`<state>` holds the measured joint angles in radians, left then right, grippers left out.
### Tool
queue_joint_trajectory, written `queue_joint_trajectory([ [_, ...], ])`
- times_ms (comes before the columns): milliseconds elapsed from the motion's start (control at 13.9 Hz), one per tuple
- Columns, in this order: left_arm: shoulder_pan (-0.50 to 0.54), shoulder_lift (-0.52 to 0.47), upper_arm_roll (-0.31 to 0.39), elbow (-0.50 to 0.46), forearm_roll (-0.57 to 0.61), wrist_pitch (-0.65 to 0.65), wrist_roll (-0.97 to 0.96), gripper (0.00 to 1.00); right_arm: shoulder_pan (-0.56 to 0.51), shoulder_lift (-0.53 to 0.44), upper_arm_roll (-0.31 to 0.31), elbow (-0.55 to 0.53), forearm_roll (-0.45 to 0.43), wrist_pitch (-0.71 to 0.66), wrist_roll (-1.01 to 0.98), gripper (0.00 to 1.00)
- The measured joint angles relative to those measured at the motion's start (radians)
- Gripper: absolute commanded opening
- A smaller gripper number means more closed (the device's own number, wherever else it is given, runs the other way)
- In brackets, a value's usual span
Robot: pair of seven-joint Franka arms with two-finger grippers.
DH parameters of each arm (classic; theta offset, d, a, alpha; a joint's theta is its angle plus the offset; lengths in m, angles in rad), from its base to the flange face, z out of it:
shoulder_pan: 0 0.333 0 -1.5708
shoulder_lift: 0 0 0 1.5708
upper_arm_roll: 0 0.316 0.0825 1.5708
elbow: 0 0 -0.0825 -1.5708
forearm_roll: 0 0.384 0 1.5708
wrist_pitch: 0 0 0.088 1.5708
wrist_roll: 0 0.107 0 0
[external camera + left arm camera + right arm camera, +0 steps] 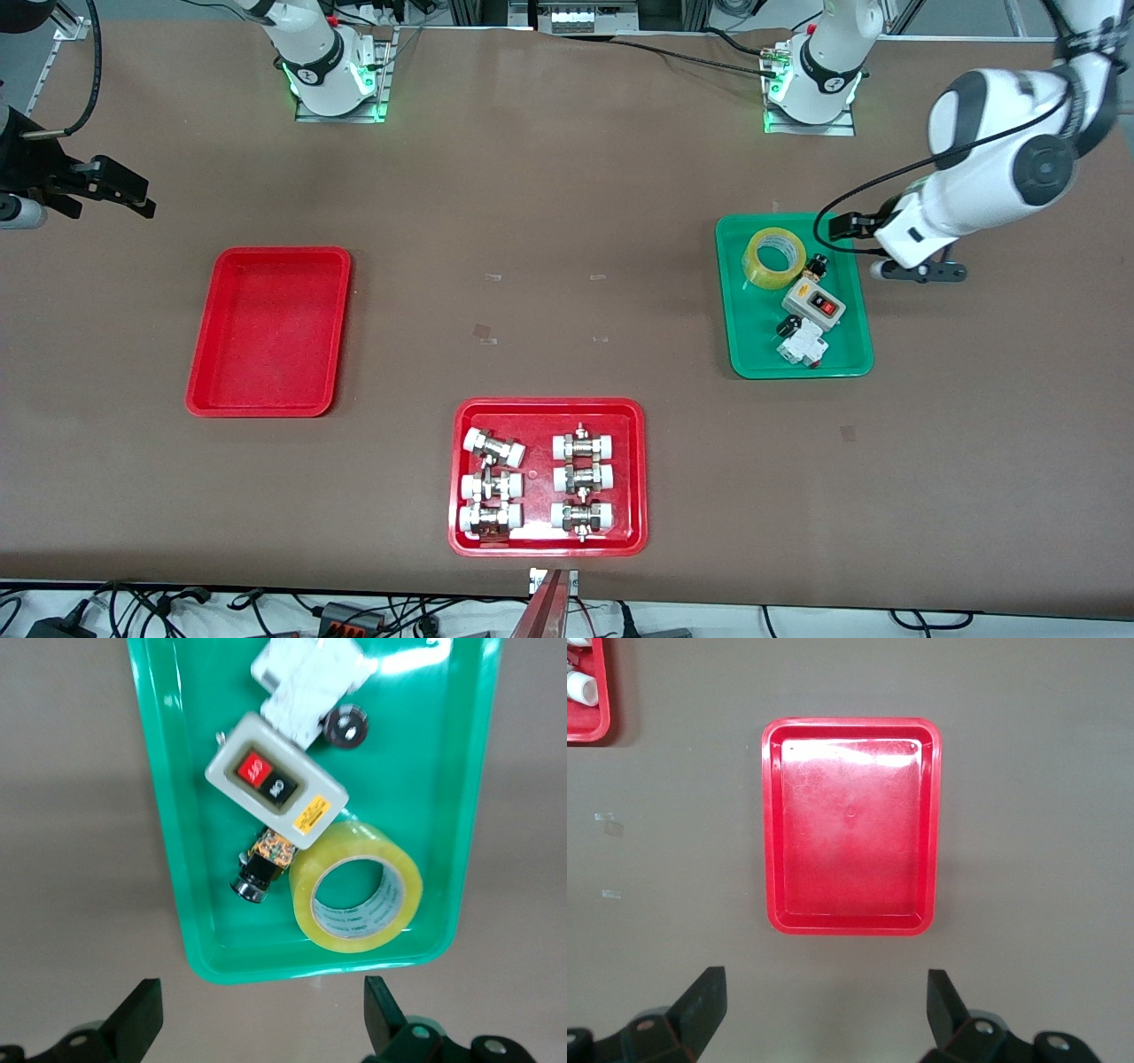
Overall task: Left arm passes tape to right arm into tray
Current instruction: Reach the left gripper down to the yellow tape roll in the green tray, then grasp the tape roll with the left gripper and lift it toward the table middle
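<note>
The yellow tape next needs to be held by its ring side (pixel 752 261) (pixel 309 892) in my left gripper, so that my left gripper can pass it to my right gripper.
The tape (pixel 756 266) lies flat in a green tray (pixel 753 328), at the end farthest from the front camera. My left gripper (pixel 849 229) is open and empty, up in the air by that end of the green tray. In the left wrist view the tape (pixel 399 870) lies just inside the tray's rim (pixel 425 771), a short way from my left gripper (pixel 261 992). The plain red tray (pixel 270 337) is empty, toward the right arm's end. My right gripper (pixel 133 197) is open and empty, waiting over the table beside it. In the right wrist view the tray (pixel 850 842) lies ahead of my right gripper (pixel 825 979).
The green tray also holds a grey switch box (pixel 813 306) with red and black buttons, a white breaker (pixel 802 347) and small black parts beside the tape. A red tray of white-capped metal fittings (pixel 638 478) sits near the front edge, midway along the table.
</note>
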<state>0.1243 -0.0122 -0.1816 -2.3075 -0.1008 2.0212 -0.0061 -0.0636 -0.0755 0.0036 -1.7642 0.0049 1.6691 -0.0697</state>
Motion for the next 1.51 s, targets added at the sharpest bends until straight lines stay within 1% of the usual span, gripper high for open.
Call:
queue_joint_trajectory([
  [288, -0.001, 0.096, -0.008, -0.047, -0.001, 0.119, -0.014, 1.00, 0.000, 0.000, -0.001, 0.003, 0.000, 0.000, 0.000, 1.00],
  [576, -0.008, 0.165, -0.075, -0.095, -0.001, 0.249, -0.103, 1.00, 0.000, 0.001, -0.001, 0.003, 0.000, 0.000, 0.000, 1.00],
  [720, -0.011, 0.179, -0.090, -0.122, -0.001, 0.280, -0.120, 0.95, 0.000, 0.001, -0.001, 0.003, 0.000, 0.000, 0.000, 1.00],
  [792, -0.011, 0.180, -0.091, -0.136, -0.001, 0.287, -0.122, 0.95, 0.000, 0.001, -0.001, 0.003, 0.000, 0.000, 0.000, 1.00],
  [864, -0.011, 0.181, -0.091, -0.150, -0.001, 0.299, -0.123, 0.91, 0.000, 0.001, -0.001, 0.003, 0.000, 0.000, 0.000, 1.00],
  [936, -0.011, 0.182, -0.091, -0.164, -0.001, 0.318, -0.123, 0.82, 0.000, 0.001, -0.001, 0.003, 0.000, 0.000, 0.000, 1.00],
  [1008, -0.011, 0.188, -0.091, -0.177, -0.001, 0.339, -0.124, 0.66, 0.000, 0.001, -0.001, 0.003, 0.000, 0.000, 0.000, 1.00],
  [1080, -0.011, 0.196, -0.091, -0.185, -0.001, 0.352, -0.124, 0.53, 0.000, 0.001, -0.001, 0.003, 0.000, 0.000, 0.000, 1.00],
  [1152, -0.011, 0.204, -0.091, -0.188, -0.001, 0.356, -0.125, 0.42, 0.000, 0.002, -0.001, 0.003, 0.000, 0.000, 0.000, 1.00],
  [1223, -0.011, 0.209, -0.091, -0.188, -0.001, 0.356, -0.125, 0.29, 0.000, 0.002, -0.001, 0.003, 0.000, 0.000, 0.000, 1.00],
  [1367, -0.011, 0.209, -0.091, -0.186, -0.001, 0.357, -0.126, 0.14, 0.000, 0.002, -0.001, 0.003, 0.000, 0.000, 0.000, 1.00],
  [1511, -0.010, 0.209, -0.091, -0.183, -0.001, 0.357, -0.127, 0.03, 0.000, 0.002, -0.001, 0.003, 0.000, 0.000, 0.000, 1.00],
])
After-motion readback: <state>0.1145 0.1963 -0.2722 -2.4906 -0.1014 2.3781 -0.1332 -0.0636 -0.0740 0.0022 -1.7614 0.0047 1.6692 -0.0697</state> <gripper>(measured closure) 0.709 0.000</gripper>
